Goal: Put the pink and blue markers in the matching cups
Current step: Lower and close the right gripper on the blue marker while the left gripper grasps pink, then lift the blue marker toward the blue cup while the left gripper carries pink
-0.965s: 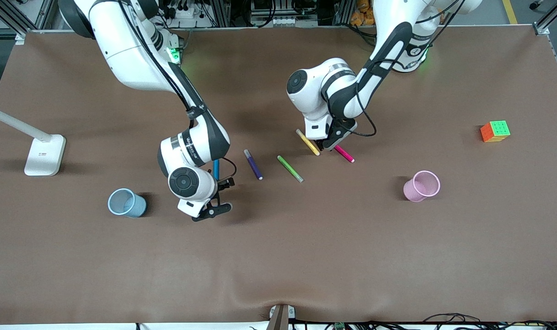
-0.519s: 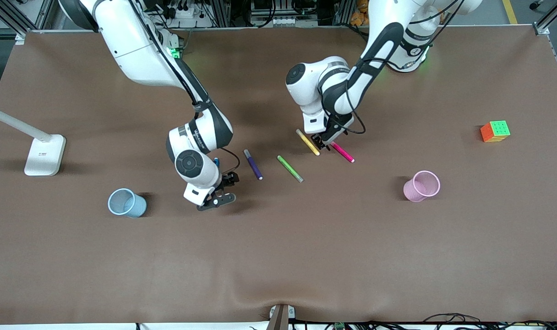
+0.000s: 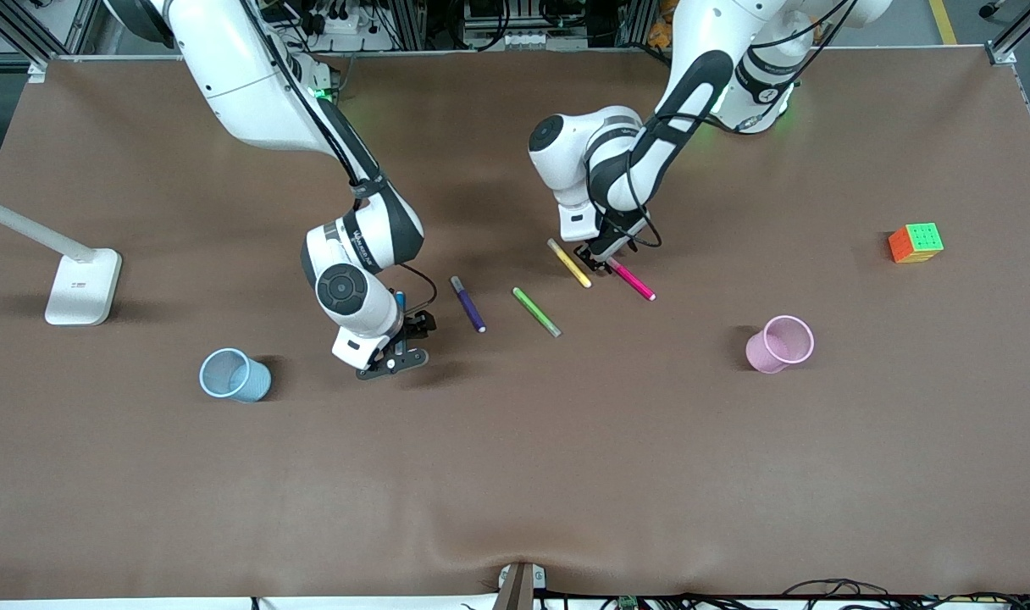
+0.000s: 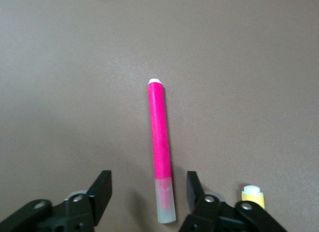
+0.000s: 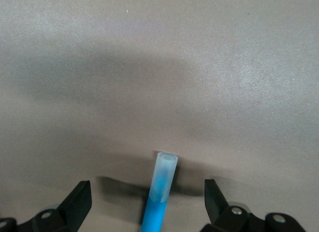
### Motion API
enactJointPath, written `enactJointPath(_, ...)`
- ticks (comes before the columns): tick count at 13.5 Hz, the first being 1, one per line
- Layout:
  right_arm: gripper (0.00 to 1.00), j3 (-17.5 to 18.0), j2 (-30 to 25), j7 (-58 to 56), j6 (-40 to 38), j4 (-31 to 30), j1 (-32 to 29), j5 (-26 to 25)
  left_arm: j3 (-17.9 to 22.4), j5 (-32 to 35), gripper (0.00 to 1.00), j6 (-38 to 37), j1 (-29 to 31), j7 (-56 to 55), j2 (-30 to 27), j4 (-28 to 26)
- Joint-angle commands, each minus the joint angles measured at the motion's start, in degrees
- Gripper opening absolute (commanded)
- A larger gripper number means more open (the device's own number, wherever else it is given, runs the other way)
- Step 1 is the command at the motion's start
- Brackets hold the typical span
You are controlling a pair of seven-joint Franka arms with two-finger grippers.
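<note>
The fingers stand low at the table around the blue marker's pale end [image 3: 399, 300] [image 5: 164, 177], so closing now would catch the marker. It is time for my right gripper to close.
The pink marker [image 3: 634, 281] lies on the brown table. My left gripper [image 3: 598, 261] is low over its pale end, which is the end nearer the robots. In the left wrist view the open gripper [image 4: 148, 188] has one finger on each side of the marker [image 4: 160, 147], not touching it. The blue marker [image 3: 399, 299] is mostly hidden under my right hand. My right gripper [image 3: 402, 343] is open, and in the right wrist view [image 5: 145, 196] it straddles the marker's pale end [image 5: 163, 179]. The pale blue cup [image 3: 234, 374] stands toward the right arm's end. The pink cup [image 3: 779, 344] stands toward the left arm's end.
A purple pen [image 3: 468, 303], a green pen [image 3: 536, 311] and a yellow pen [image 3: 569, 263] lie between the two markers. The yellow pen's tip [image 4: 251, 194] lies close beside my left finger. A colour cube [image 3: 915, 242] and a white lamp base [image 3: 81, 286] sit near the table ends.
My right gripper has moved toward the robots and down over the blue marker. My left gripper has lowered toward the pink marker's end. The markers have not moved.
</note>
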Motion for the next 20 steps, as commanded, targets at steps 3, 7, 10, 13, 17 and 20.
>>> enactJointPath(3,1.0,-0.1,-1.4,0.4,2.6,-1.9,0.1,1.1,0.0,5.8,0.59,0.9,-0.2,-6.0,1.9,-0.3)
enactJointPath(7,0.01,0.0,-1.5,0.0,2.0,-2.0,-0.3,1.1,0.1,5.8,0.41,0.9,-0.3,-6.3,2.7,-0.2)
enactJointPath(10,0.0,0.0,-1.6,0.2,1.8,-2.1,-0.2,1.1,0.0,5.8,0.02,0.9,-0.4,-6.8,2.7,0.0)
enactJointPath(13,0.0,0.0,-2.2,0.1,1.7,-1.9,-0.3,1.1,0.0,5.8,0.0,0.9,-0.3,-7.1,2.3,0.2)
enactJointPath(17,0.0,-0.1,-5.6,0.0,0.4,-1.3,-1.0,1.1,-0.1,4.0,0.0,0.4,3.0,-2.9,-2.9,0.4)
enactJointPath(20,0.0,-0.2,-8.7,-0.8,-4.9,0.3,-1.8,1.1,-0.4,-1.3,0.0,0.4,6.0,4.2,-6.6,1.1)
